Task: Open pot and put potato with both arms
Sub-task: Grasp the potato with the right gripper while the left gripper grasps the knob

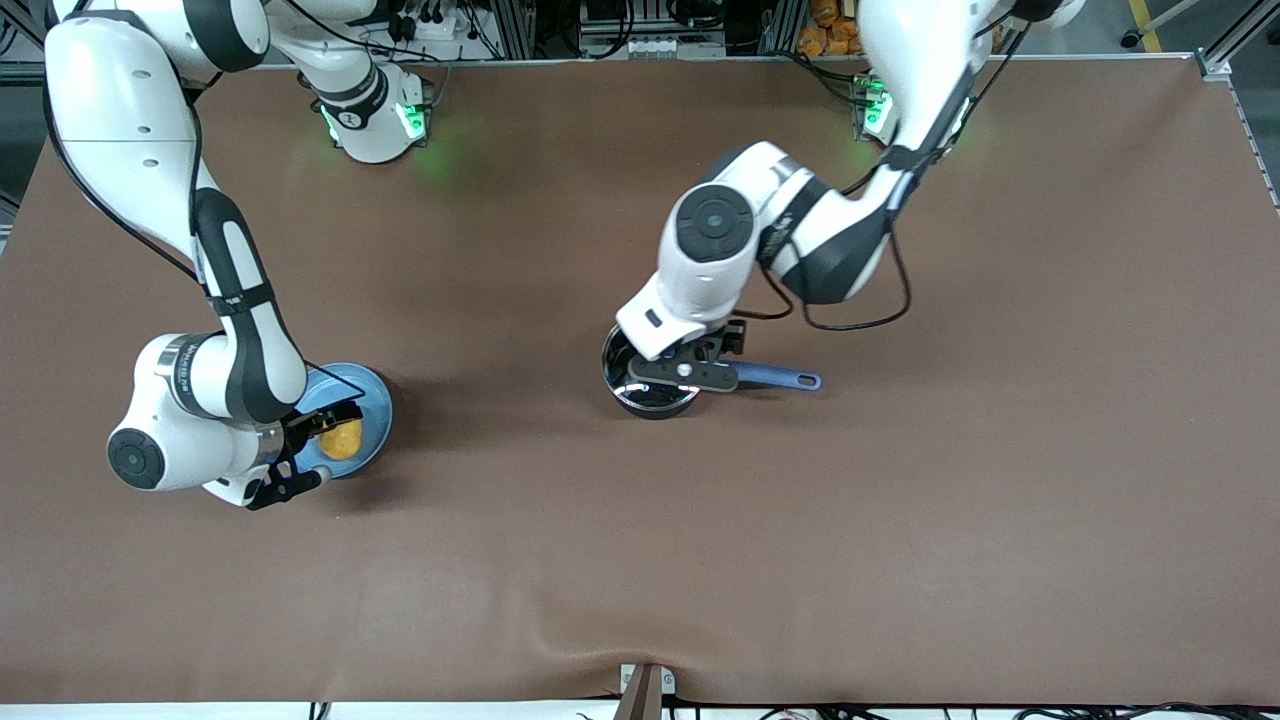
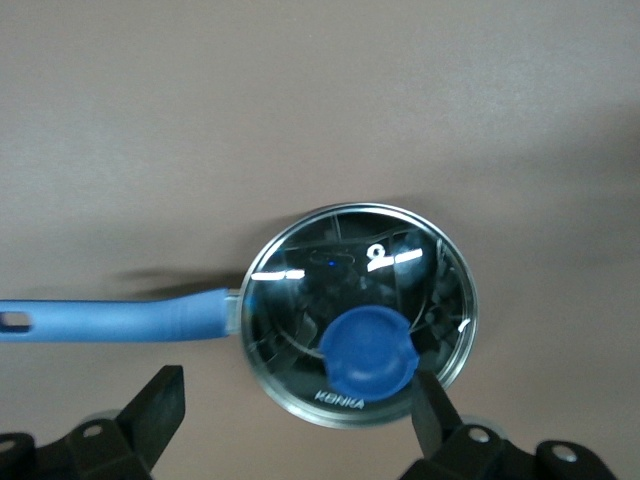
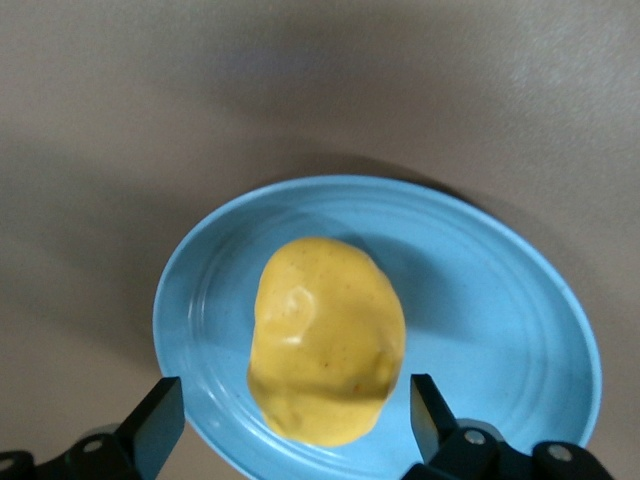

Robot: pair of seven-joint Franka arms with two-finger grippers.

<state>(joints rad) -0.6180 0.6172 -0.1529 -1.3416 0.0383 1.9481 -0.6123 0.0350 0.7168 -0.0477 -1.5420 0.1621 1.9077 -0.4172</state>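
My right gripper closes on the yellow potato (image 1: 342, 439) now, since my fingers stand beside the potato, low over the light-blue plate (image 1: 375, 398).
The black pot (image 1: 648, 392) stands mid-table with its glass lid (image 2: 300, 290) on and its blue handle (image 1: 780, 377) pointing toward the left arm's end. My left gripper (image 1: 686, 371) hangs open just above it. In the left wrist view the lid's blue knob (image 2: 368, 350) lies close to one finger (image 2: 432, 405), and the gripper (image 2: 297, 415) holds nothing. The yellow potato (image 1: 342, 439) lies on a light-blue plate (image 1: 375, 398) toward the right arm's end. My right gripper (image 1: 312, 452) is open over it, its fingers (image 3: 160, 412) on either side of the potato (image 3: 325, 335) without touching it.
Brown table covering (image 1: 640, 560) spreads flat around both objects, with a slight wrinkle near the front edge. The arms' bases with green lights (image 1: 405, 120) stand along the back edge. The plate (image 3: 500, 330) rim extends past one right finger.
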